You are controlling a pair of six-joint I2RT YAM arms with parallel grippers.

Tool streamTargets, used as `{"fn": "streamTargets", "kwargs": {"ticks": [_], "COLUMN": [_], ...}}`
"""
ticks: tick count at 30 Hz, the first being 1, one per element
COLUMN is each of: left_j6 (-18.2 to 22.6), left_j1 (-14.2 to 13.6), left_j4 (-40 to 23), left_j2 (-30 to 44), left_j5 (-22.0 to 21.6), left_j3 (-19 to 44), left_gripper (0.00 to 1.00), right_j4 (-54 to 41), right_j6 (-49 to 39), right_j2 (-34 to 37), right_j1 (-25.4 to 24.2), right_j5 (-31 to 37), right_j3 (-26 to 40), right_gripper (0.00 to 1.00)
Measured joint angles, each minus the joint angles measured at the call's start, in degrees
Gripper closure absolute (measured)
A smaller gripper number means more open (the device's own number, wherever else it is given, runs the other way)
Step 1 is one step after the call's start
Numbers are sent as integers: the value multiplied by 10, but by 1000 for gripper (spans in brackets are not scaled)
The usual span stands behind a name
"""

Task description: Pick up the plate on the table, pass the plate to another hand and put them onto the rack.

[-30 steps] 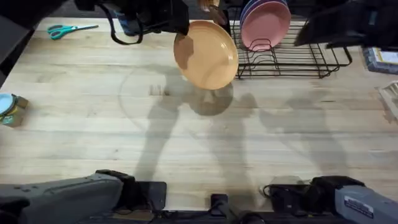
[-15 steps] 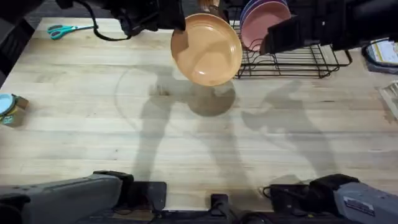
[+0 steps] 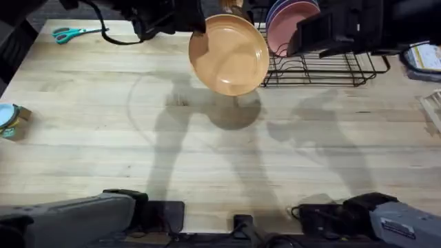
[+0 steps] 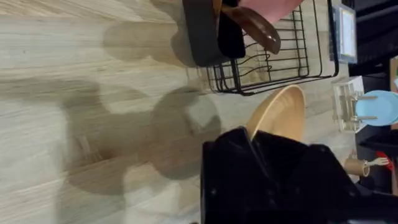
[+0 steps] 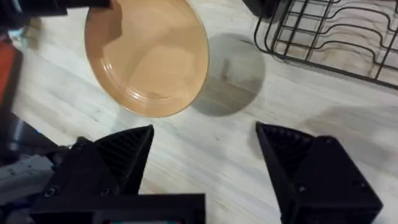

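Observation:
I will next use my right gripper to grab the orange-tan plate by its bare rim point(image 3: 267, 60), then take it over and put it onto the black wire rack point(image 3: 324, 67).
The orange-tan plate point(image 3: 229, 54) hangs tilted in the air above the table point(image 3: 207, 151), just left of the black wire rack point(image 3: 324, 67). My left gripper point(image 3: 197, 22) is shut on the plate's far left rim. In the left wrist view the plate point(image 4: 281, 113) shows edge-on, rising from that gripper point(image 4: 252, 140). My right arm point(image 3: 358, 24) hovers over the rack, to the right of the plate. In the right wrist view my right gripper point(image 5: 205, 162) is open, with the plate point(image 5: 146, 56) ahead of it and apart from its fingers point(image 5: 118, 155).
A pink plate point(image 3: 295, 27) and a purple-blue plate point(image 3: 274, 10) stand in the rack's left slots. A black utensil holder point(image 4: 202, 31) stands by the rack. Scissors point(image 3: 69, 32) lie at the far left, and a blue-lidded jar point(image 3: 8, 118) sits at the left edge.
The left gripper raised the plate a little and turned it more face-up. The right arm swung left over the rack toward the plate, then held nearly still.

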Motion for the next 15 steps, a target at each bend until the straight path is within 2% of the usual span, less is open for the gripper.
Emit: {"fn": "streamTargets", "kwargs": {"ticks": [9, 15], "left_j6": [0, 0], "left_j1": [0, 0], "left_j4": [0, 0], "left_j2": [0, 0], "left_j5": [0, 0], "left_j3": [0, 0], "left_gripper": [959, 959], "right_j4": [37, 45], "right_j6": [142, 212], "right_j2": [9, 41], "right_j1": [2, 27], "right_j5": [-4, 5], "right_j3": [0, 0], "right_gripper": [9, 9]}}
